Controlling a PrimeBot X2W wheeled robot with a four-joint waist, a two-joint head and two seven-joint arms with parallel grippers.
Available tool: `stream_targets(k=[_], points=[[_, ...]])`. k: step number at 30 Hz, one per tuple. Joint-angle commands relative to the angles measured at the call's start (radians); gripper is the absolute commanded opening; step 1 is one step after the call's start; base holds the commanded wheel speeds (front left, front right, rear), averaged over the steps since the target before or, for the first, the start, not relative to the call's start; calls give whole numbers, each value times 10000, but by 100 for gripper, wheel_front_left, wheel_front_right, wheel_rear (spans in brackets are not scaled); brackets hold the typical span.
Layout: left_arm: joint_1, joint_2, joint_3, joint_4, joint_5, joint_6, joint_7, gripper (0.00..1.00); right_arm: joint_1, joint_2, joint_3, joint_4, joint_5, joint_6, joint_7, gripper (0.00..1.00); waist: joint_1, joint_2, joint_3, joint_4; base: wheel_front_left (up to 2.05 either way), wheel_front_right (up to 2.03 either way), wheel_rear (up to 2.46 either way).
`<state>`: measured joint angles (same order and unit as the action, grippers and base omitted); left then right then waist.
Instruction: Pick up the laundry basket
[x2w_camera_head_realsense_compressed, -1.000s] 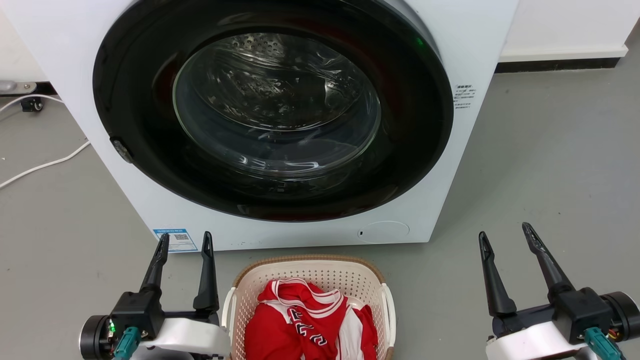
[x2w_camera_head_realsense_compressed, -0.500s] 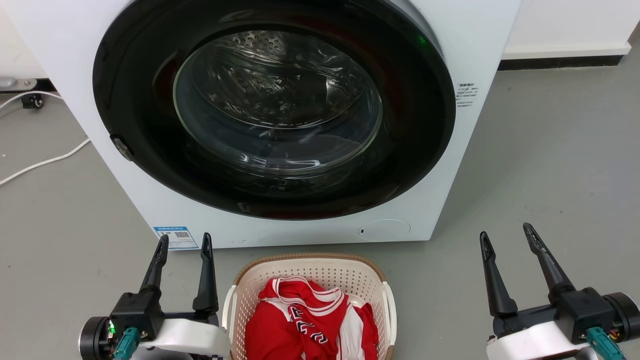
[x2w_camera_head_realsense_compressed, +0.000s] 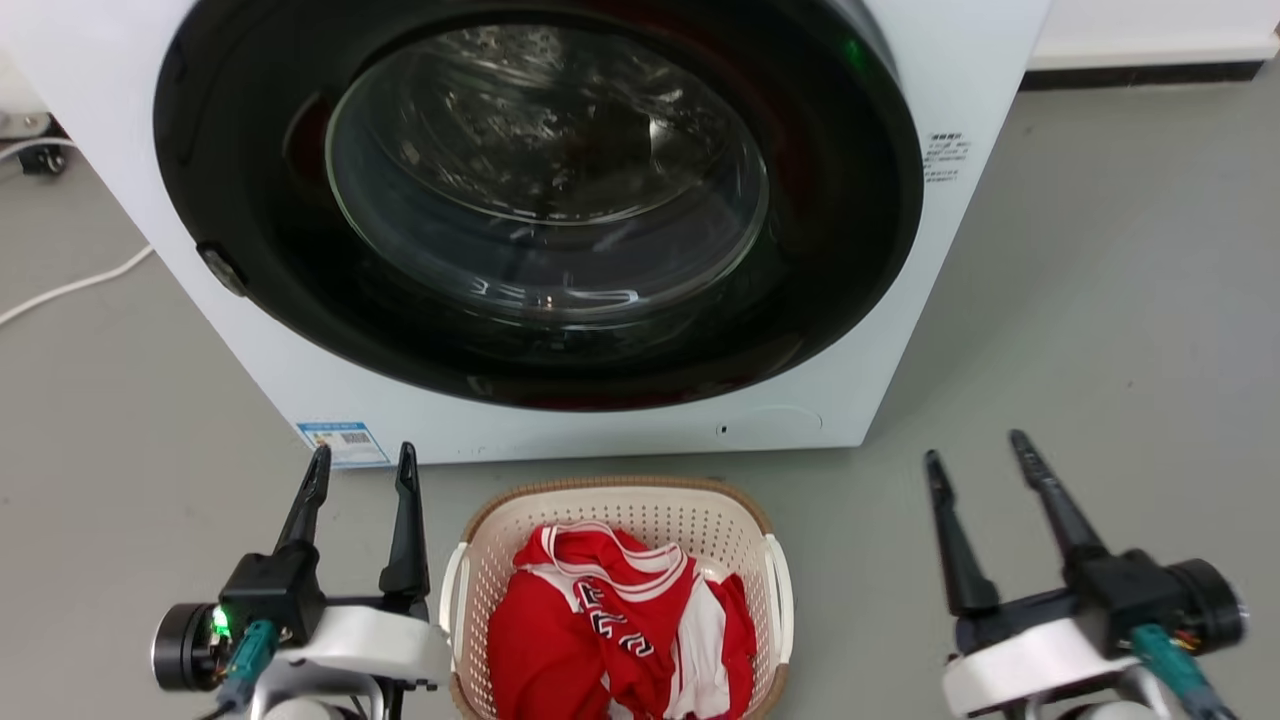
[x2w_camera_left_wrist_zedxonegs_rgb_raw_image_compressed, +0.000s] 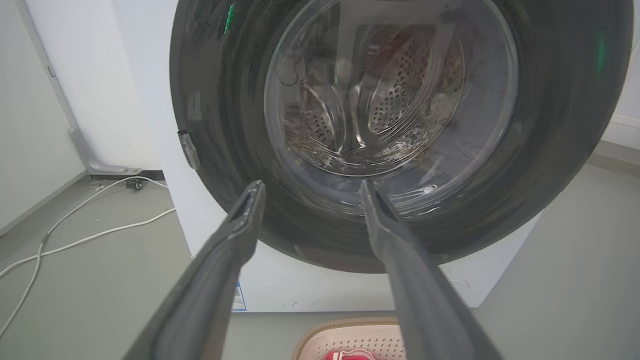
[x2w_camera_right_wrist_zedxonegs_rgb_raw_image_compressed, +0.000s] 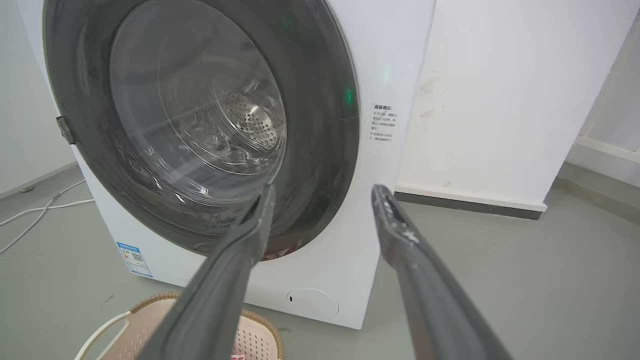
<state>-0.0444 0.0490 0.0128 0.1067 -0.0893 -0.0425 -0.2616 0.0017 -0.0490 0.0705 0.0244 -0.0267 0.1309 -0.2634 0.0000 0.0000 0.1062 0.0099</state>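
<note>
The basket's body is far wider than my open fingers, so next my left gripper should grab the basket by its slim white side handle (x2w_camera_head_realsense_compressed: 453, 596).
The laundry basket (x2w_camera_head_realsense_compressed: 735, 525), cream-white and perforated with a tan rim and white side handles, stands on the grey floor just in front of the washing machine, holding a red and white garment (x2w_camera_head_realsense_compressed: 610, 630). My left gripper (x2w_camera_head_realsense_compressed: 362, 462) is open, close beside the basket's left handle, fingers pointing at the machine. Open too, my right gripper (x2w_camera_head_realsense_compressed: 977, 446) hovers well to the basket's right over bare floor. Part of the basket (x2w_camera_left_wrist_zedxonegs_rgb_raw_image_compressed: 350, 337) peeks in at the bottom of the left wrist view between the open left gripper (x2w_camera_left_wrist_zedxonegs_rgb_raw_image_compressed: 310, 187). The right wrist view catches the basket (x2w_camera_right_wrist_zedxonegs_rgb_raw_image_compressed: 140, 320) at lower left beside the open right gripper (x2w_camera_right_wrist_zedxonegs_rgb_raw_image_compressed: 322, 192).
The white washing machine (x2w_camera_head_realsense_compressed: 880, 330) with its large dark round door (x2w_camera_head_realsense_compressed: 540, 200) shut rises right behind the basket. A white cable (x2w_camera_head_realsense_compressed: 70, 285) lies on the floor at far left. A white wall with a dark baseboard (x2w_camera_right_wrist_zedxonegs_rgb_raw_image_compressed: 470, 202) runs behind on the right.
The whole head view has shifted, so the camera moved; the basket shows more fully. Both grippers keep their open poses; the right one sits slightly left and higher in the picture.
</note>
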Motion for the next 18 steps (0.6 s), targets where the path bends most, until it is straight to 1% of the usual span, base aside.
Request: stream_targets(k=[1, 6, 8, 18], points=[[-297, 25, 90, 170, 69, -95, -52, 100, -242, -20, 135, 314, -59, -3, -20, 100, 0, 0, 213, -10, 0, 0, 0], [-1009, 93, 369, 1174, 142, -424, -42, 100, -981, -20, 404, 1441, -255, -5, -20, 100, 0, 0, 855, -28, 0, 0, 0], [-1333, 172, 393, 1769, 165, -542, -42, 100, -1361, -18, 513, 1930, -362, -5, -20, 100, 0, 0, 1164, -49, 0, 0, 0], [-3071, 642, 435, 4640, 264, -756, -42, 100, -3024, -18, 1026, 4921, -691, -6, -21, 100, 0, 0, 2564, -120, 0, 0, 0]])
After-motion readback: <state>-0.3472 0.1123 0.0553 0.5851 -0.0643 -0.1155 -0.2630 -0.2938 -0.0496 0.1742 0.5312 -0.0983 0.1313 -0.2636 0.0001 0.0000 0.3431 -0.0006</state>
